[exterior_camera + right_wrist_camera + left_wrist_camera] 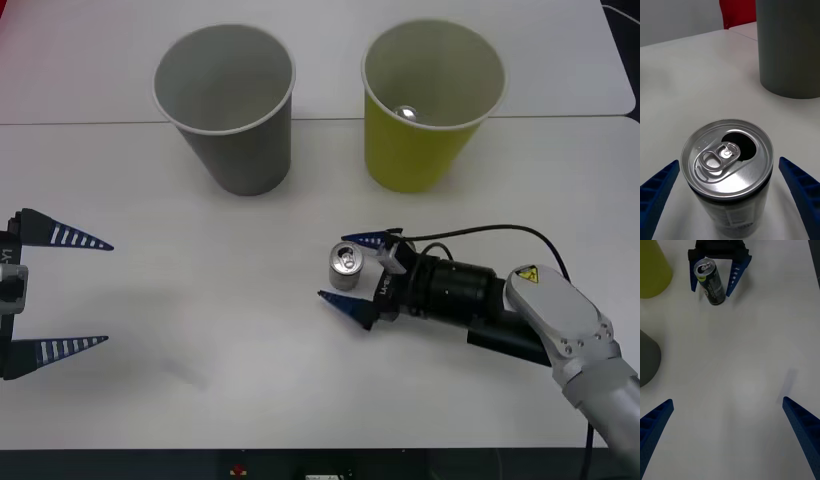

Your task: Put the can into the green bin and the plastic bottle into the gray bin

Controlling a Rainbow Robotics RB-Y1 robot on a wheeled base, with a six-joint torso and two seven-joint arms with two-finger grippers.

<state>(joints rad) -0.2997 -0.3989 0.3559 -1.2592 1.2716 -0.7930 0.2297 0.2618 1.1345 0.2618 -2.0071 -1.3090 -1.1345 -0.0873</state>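
Note:
My right gripper is to grab the can by its upright side [346,275] next, and then I should drop the can into the green bin [430,105].
The can [346,266], silver with a pull-tab top and a dark side, stands upright on the white table. My right gripper [335,268] is open around it, one blue finger [660,183] on each side, with a gap to the can [728,157]. The gray bin [226,110] stands at the back left and the green bin [430,105] at the back right, both upright. My left gripper [108,293] hangs open and empty at the left edge, far from the can [711,281]. The plastic bottle is out of view.
A small silvery object [405,113] lies at the bottom of the green bin. A seam [80,123] between two tabletops runs behind the bins. The right arm's black cable [480,232] arcs above its wrist. Something red [736,13] stands beyond the table.

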